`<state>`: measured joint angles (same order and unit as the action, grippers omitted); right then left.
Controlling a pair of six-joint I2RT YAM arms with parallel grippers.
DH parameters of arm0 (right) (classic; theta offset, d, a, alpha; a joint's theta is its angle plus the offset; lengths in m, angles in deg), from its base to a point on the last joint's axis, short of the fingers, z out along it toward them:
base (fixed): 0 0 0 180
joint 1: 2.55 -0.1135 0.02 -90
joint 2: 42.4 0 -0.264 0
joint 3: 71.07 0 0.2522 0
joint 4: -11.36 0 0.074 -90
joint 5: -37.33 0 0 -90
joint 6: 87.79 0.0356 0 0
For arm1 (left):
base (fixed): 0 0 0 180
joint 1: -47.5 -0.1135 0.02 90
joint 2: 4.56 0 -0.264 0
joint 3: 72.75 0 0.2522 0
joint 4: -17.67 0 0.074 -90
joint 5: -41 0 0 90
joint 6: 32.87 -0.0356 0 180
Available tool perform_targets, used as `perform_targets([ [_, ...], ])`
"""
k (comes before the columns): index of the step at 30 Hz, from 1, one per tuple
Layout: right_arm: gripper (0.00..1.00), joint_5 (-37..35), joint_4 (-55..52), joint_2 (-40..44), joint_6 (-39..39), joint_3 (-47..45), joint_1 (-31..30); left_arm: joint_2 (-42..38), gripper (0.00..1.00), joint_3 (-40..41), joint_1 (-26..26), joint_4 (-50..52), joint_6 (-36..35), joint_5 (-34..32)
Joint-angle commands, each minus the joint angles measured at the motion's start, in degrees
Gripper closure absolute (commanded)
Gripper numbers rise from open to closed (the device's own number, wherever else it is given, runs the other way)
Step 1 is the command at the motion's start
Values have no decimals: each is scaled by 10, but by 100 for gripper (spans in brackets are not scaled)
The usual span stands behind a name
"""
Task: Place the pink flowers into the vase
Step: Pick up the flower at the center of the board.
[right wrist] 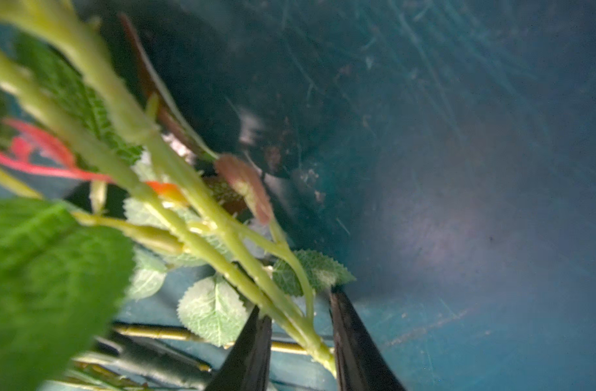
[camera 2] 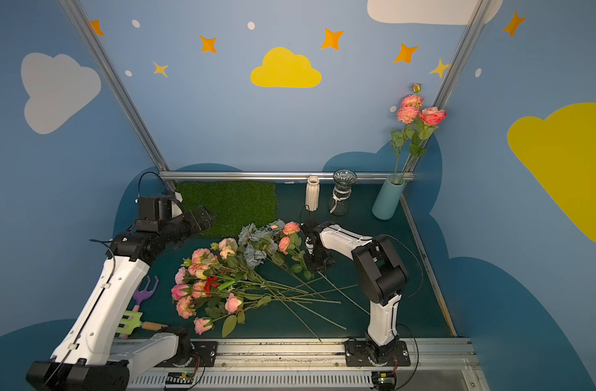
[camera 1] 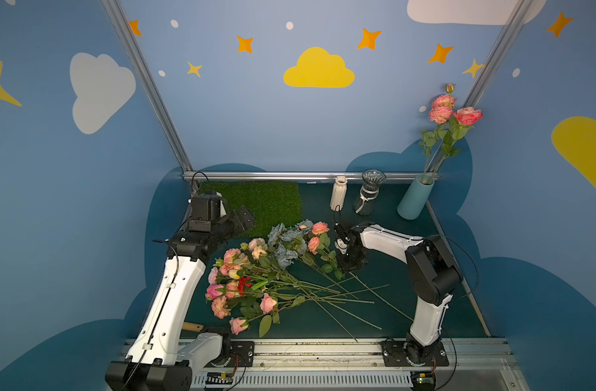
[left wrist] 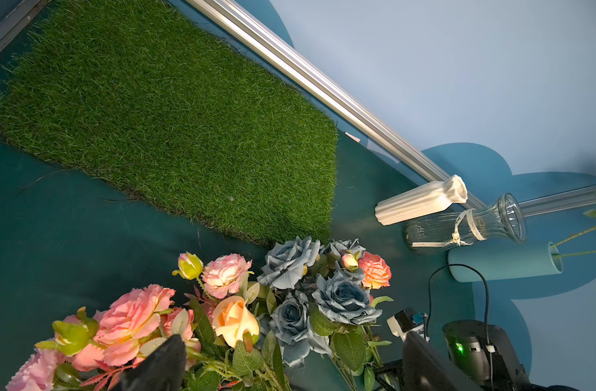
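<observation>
The green forked stem (right wrist: pixel 290 321) lies between my right gripper's open fingers, which reach past the stem, so it is time to close now.
The pink flowers (camera 1: pixel 235 281) (camera 2: pixel 202 287) lie heaped on the dark green table, blooms to the left and stems fanning right. A teal vase (camera 1: pixel 415 199) (camera 2: pixel 388 199) at the back right holds a few pink flowers (camera 1: pixel 455 111). My right gripper (camera 1: pixel 349 269) (right wrist: pixel 296 299) points down at the table beside a sprig with salmon blooms (camera 1: pixel 318 230). Its fingers stand a little apart, with a green forked stem (right wrist: pixel 290 321) crossing between them. My left gripper (camera 1: pixel 242 216) (left wrist: pixel 291 338) hovers wide open over the heap's far side, holding nothing.
A grey-blue rose bunch (camera 1: pixel 286 240) lies among the pink blooms, and a small red flower (camera 1: pixel 244 282) sits in the heap. A white vase (camera 1: pixel 338 194) and a glass vase (camera 1: pixel 367 196) stand left of the teal one. A grass mat (camera 1: pixel 256 203) lies back left. Toy garden tools (camera 2: pixel 137 311) lie under my left arm.
</observation>
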<state>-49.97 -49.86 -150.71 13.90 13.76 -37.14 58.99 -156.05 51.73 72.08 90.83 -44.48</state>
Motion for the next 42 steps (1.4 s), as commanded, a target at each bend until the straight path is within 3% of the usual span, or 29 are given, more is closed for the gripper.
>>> perform_targets([
  [1, 71, 2, 3, -15, -2, 3, 4, -1, 0, 6, -1, -2, -5, 4],
  [6, 77, -4, 3, -20, -4, 5, 7, -5, 0, 6, -2, 0, -8, -3],
  [11, 92, -10, 1, -15, -7, 9, 8, -5, 0, 6, -2, 1, -9, -5],
  [19, 98, -44, -21, 6, -12, 36, 3, -8, 0, 6, -2, 0, -9, -7],
  [42, 100, -211, -17, 67, -64, 104, -94, -26, 0, 13, -2, -8, -6, -9],
])
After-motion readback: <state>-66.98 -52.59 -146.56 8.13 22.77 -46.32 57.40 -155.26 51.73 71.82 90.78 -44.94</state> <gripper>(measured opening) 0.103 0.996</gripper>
